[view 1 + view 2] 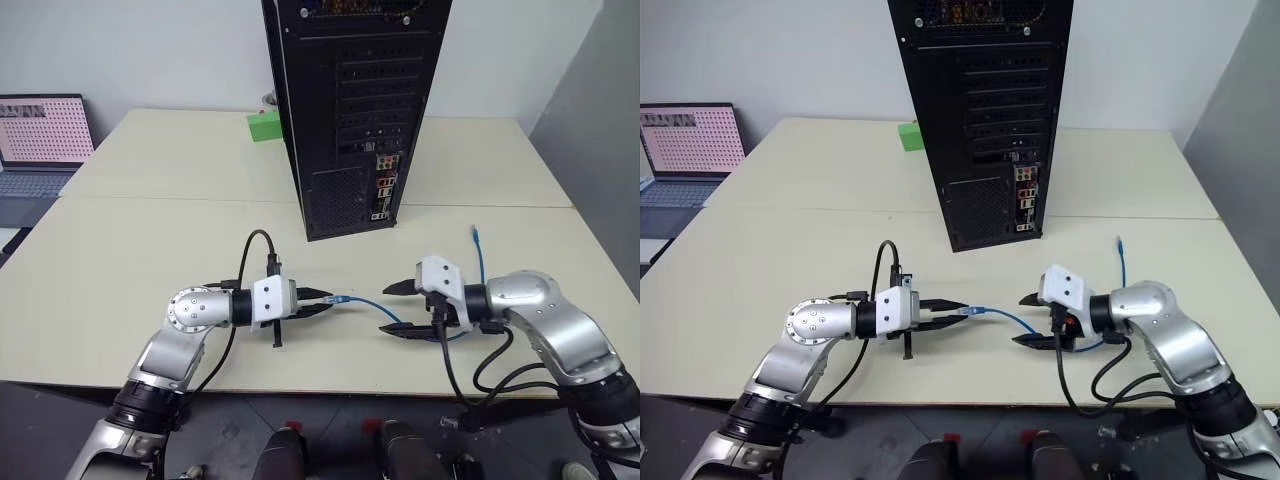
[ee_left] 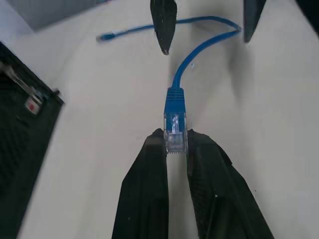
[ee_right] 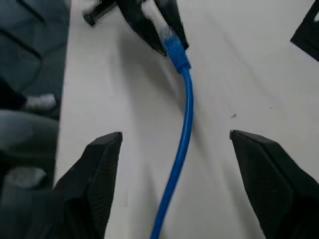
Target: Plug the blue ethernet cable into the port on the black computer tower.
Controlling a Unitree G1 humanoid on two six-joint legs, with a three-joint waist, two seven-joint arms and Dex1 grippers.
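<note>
Next, my right gripper picks up the ethernet cable by the cord just behind its boot [image 1: 357, 299], since my left gripper's fingers cover the clear plug.
The blue ethernet cable [image 1: 365, 305] lies on the table between my two grippers. My left gripper [image 2: 175, 137] is shut on its clear plug [image 2: 175, 130], holding that end just above the table and pointing right. The cord runs on between the wide-apart fingers of my right gripper [image 3: 177, 135], which is open and does not touch it. The cable's other plug [image 1: 475, 235] rests on the table behind the right arm. The black computer tower [image 1: 350, 110] stands upright further back, its rear panel facing me. The port lies somewhere in the cluster of colourful connectors [image 1: 384, 185]; I cannot single it out.
A green block [image 1: 263, 125] sits left of the tower at the back. An open laptop [image 1: 40, 140] stands at the far left. Black robot wires [image 1: 250, 250] loop over my left wrist, and more hang below my right arm. The table's front edge [image 1: 330, 378] runs close under both grippers.
</note>
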